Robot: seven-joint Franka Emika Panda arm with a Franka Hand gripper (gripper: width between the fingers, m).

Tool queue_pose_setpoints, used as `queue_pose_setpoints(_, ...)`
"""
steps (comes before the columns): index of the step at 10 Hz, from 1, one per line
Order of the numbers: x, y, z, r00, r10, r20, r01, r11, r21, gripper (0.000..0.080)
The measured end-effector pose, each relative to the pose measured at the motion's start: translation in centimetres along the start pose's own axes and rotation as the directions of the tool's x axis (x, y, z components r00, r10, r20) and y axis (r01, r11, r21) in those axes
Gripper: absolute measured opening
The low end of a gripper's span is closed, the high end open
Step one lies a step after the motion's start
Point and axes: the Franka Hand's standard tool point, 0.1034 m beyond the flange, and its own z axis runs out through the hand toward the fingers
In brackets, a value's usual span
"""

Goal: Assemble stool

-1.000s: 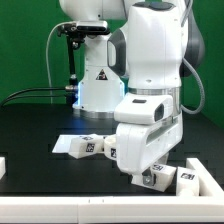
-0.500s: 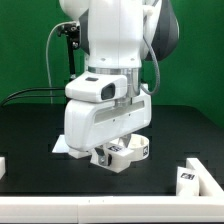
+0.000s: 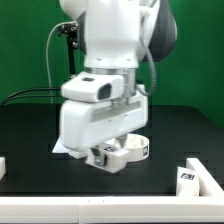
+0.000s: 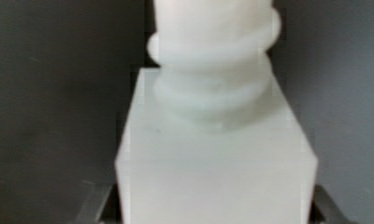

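The tagged white leg (image 3: 108,157) is hanging tilted in my gripper above the black table, so my gripper needs to keep holding the leg. It should first move about 15 cm across, toward the clear spot on the table beside the other white parts, and about 3 cm down before letting go.
My gripper (image 3: 106,150) hangs low over the middle of the black table, shut on a white stool leg (image 3: 100,156) with a black-and-white tag. The leg's lower end sits at the round white seat (image 3: 137,150), which shows partly beneath the hand; I cannot tell if they touch. In the wrist view the leg (image 4: 216,130) fills the picture, a square block ending in a rounded knob. It lies between my gripper (image 4: 216,216), whose dark fingers (image 4: 109,206) press against both sides. Much of the seat is hidden by the hand.
A white tagged part (image 3: 190,176) lies at the exterior view's right front. Another white piece (image 3: 3,165) shows at the left edge. A corner of the marker board (image 3: 62,147) peeks out behind the hand. The robot base (image 3: 95,85) stands at the back.
The arm has swung from the exterior view's right to the middle with the leg in its grip. In the last half second it has shifted slightly further left.
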Motion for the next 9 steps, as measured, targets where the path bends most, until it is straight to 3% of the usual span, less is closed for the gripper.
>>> queue_pose_setpoints(2, -4.6, 1.1, -0.2, 0.987, 0.158, 0.020, -0.159, 0.987, 0.015, 0.0320)
queue_pose_setpoints(3, -5.2, 1.8, -0.5, 0.986, 0.160, 0.037, -0.161, 0.986, 0.032, 0.0320)
queue_pose_setpoints(4, -3.7, 3.5, -2.0, 0.990, 0.139, 0.016, -0.140, 0.990, 0.012, 0.0320)
queue_pose_setpoints(5, -3.7, 3.3, -1.7, 0.990, 0.138, 0.008, -0.138, 0.990, 0.003, 0.0320)
queue_pose_setpoints(6, -4.0, 3.0, -1.4, 0.990, 0.139, 0.016, -0.139, 0.990, 0.011, 0.0320)
queue_pose_setpoints(7, -4.2, 3.5, -1.5, 0.988, 0.156, 0.012, -0.156, 0.988, 0.009, 0.0320)
queue_pose_setpoints(8, -5.2, 4.9, -1.6, 0.978, 0.206, 0.007, -0.206, 0.978, 0.003, 0.0320)
queue_pose_setpoints(9, -7.4, 6.0, -1.5, 0.954, 0.300, -0.012, -0.300, 0.954, -0.012, 0.0320)
